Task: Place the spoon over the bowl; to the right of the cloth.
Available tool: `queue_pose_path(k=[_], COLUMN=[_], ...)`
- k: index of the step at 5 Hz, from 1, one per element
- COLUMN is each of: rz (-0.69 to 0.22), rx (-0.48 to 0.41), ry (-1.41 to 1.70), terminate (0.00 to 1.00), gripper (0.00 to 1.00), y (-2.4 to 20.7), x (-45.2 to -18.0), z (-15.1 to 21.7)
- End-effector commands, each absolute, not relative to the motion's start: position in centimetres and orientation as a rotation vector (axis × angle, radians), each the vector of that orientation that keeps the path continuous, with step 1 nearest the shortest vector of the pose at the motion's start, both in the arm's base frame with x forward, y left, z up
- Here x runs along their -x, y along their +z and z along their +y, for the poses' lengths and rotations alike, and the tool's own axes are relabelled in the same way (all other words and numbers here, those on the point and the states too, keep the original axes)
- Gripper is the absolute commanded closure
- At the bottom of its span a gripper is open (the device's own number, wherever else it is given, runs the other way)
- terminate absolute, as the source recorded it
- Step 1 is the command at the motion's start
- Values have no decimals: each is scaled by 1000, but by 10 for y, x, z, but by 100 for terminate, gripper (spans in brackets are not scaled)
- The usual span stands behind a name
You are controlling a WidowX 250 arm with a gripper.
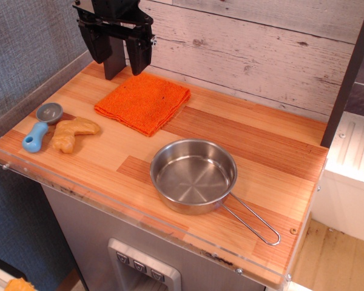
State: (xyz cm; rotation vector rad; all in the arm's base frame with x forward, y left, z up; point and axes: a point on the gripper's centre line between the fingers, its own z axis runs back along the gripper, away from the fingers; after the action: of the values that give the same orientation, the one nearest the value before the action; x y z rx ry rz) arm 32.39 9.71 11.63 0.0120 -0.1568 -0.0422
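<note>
The spoon needs to go over the bowl [193,176] beside the cloth, so my gripper will next grab it by its light-blue handle [34,138].
The spoon [41,126] lies at the table's left edge, its light-blue handle toward the front and its round grey cup head toward the back. The steel bowl [193,176] sits front centre, empty, with its wire loop handle pointing to the front right. The orange cloth [143,101] lies folded at the back, left of centre. My gripper [119,53] hangs above the cloth's back-left corner, near the wall, with its black fingers apart and nothing between them.
A tan lumpy food piece [73,133] lies right beside the spoon. The wooden tabletop [255,151] has a clear plastic rim along the front. A plank wall stands behind and a dark post [350,73] rises at the right.
</note>
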Motion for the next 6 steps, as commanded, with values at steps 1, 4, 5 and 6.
queue_pose_path(k=[1, 4, 5, 6], rz=[-157, -241, -227, -224], rx=[-12, 11, -44, -90], ry=[-42, 44, 35, 30], terminate=[0, 0, 0, 0], gripper=[0, 0, 0, 0], y=[116, 140, 127, 115], x=[-324, -243, -229, -219], z=[97, 177, 192, 202])
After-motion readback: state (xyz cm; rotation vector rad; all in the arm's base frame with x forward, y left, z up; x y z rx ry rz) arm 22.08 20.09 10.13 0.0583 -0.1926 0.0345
